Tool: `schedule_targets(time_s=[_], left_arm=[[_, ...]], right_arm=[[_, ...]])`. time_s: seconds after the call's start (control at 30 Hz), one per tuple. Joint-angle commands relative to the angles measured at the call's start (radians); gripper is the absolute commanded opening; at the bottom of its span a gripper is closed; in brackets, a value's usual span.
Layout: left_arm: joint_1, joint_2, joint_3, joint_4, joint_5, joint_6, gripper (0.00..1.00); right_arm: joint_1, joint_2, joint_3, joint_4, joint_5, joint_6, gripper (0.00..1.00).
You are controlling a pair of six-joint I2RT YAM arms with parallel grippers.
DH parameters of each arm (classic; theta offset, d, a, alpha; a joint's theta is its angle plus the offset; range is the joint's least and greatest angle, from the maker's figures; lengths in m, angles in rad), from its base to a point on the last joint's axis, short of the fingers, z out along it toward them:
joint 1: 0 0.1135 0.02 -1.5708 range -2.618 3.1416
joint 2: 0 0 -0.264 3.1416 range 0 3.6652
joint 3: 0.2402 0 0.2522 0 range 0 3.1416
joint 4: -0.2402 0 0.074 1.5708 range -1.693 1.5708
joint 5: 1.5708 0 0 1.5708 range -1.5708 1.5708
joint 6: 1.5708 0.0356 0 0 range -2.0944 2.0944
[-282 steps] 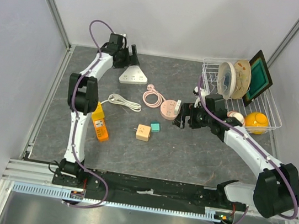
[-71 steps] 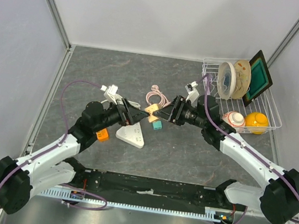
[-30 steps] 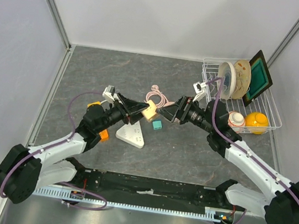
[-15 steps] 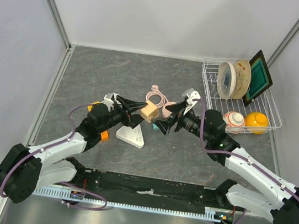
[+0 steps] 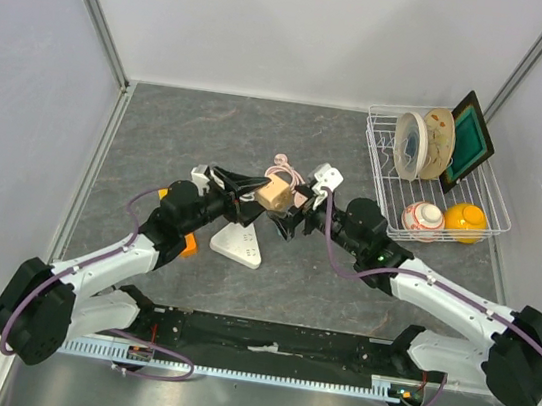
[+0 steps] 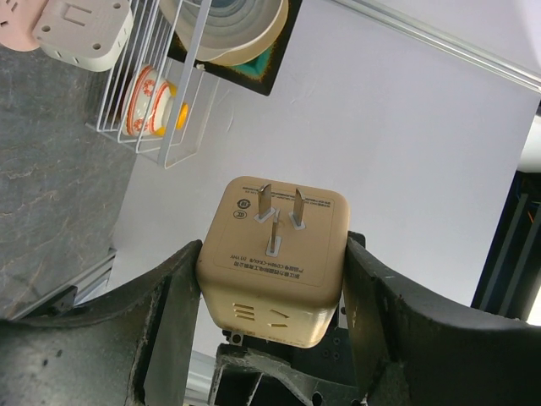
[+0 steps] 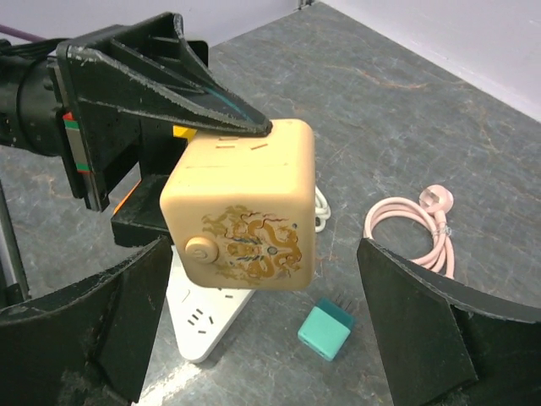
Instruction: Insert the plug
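Next, my right gripper grips the printed side of the beige cube plug [image 5: 274,192] to insert it, so the plug's three pins face away and stay free.
A beige cube plug [image 5: 274,192] with a dragon print is held above the table. My left gripper [image 5: 256,188] is shut on it. In the left wrist view the cube [image 6: 275,254] sits between both fingers [image 6: 169,313] with its three prongs pointing towards the camera. My right gripper [image 5: 283,222] is open and empty just beside the cube, facing its printed side [image 7: 245,216] without touching it. A white triangular power strip [image 5: 238,247] lies flat on the table below and also shows in the right wrist view [image 7: 203,326].
A small teal plug [image 7: 328,326] and a coiled pink cable [image 5: 280,172] lie near the strip. An orange power strip [image 5: 184,243] lies under my left arm. A wire dish rack [image 5: 472,206] with plates stands at the right, with a yellow object [image 5: 465,220] in it.
The beige cube has passed from my right gripper to my left. The right gripper rose and is now open, level with the left one. The left gripper lifted the cube a little.
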Motion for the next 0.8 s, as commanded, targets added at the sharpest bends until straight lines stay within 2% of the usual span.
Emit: schedule_targets(time_s=[0.0, 0.27, 0.37, 0.4, 0.43, 0.5, 0.53, 0.6, 0.63, 0.67, 0.7, 0.73, 0.77], left_arm=[[-0.010, 0.000, 0.049, 0.029, -0.012, -0.055, 0.02], [-0.021, 0.006, 0.061, 0.029, -0.024, -0.058, 0.02], [-0.022, 0.007, 0.061, 0.037, -0.026, -0.061, 0.02], [-0.022, 0.006, 0.057, 0.039, -0.027, -0.064, 0.02], [-0.022, 0.006, 0.055, 0.040, -0.029, -0.066, 0.02], [-0.022, 0.003, 0.046, 0.045, -0.036, -0.060, 0.02], [-0.024, 0.004, 0.041, 0.049, -0.040, -0.055, 0.02], [-0.022, 0.007, 0.028, 0.059, -0.053, -0.019, 0.02], [-0.024, 0.009, 0.024, 0.059, -0.056, -0.002, 0.06], [-0.021, 0.009, 0.017, 0.059, -0.061, 0.014, 0.11], [-0.022, 0.010, -0.001, 0.059, -0.069, 0.038, 0.22], [-0.021, 0.006, -0.011, 0.060, -0.075, 0.057, 0.28], [-0.021, -0.003, -0.018, 0.054, -0.082, 0.076, 0.34]], right_arm=[[0.011, 0.026, 0.033, 0.123, 0.042, -0.034, 0.98], [0.021, 0.086, 0.059, 0.187, 0.054, -0.021, 0.98], [0.022, 0.103, 0.067, 0.192, 0.043, -0.015, 0.89], [0.022, 0.106, 0.064, 0.194, 0.043, -0.014, 0.84], [0.024, 0.108, 0.062, 0.192, 0.043, -0.012, 0.73], [0.024, 0.094, 0.056, 0.187, 0.040, -0.003, 0.58], [0.024, 0.089, 0.058, 0.180, 0.040, 0.000, 0.44], [0.025, 0.080, 0.094, 0.095, 0.037, 0.006, 0.33], [0.025, 0.074, 0.105, 0.068, 0.031, 0.011, 0.23], [0.025, 0.068, 0.110, 0.053, 0.031, 0.020, 0.17], [0.025, 0.054, 0.119, 0.021, 0.032, 0.038, 0.11], [0.025, 0.046, 0.127, -0.006, 0.031, 0.044, 0.02], [0.025, 0.040, 0.133, -0.030, 0.032, 0.052, 0.00]])
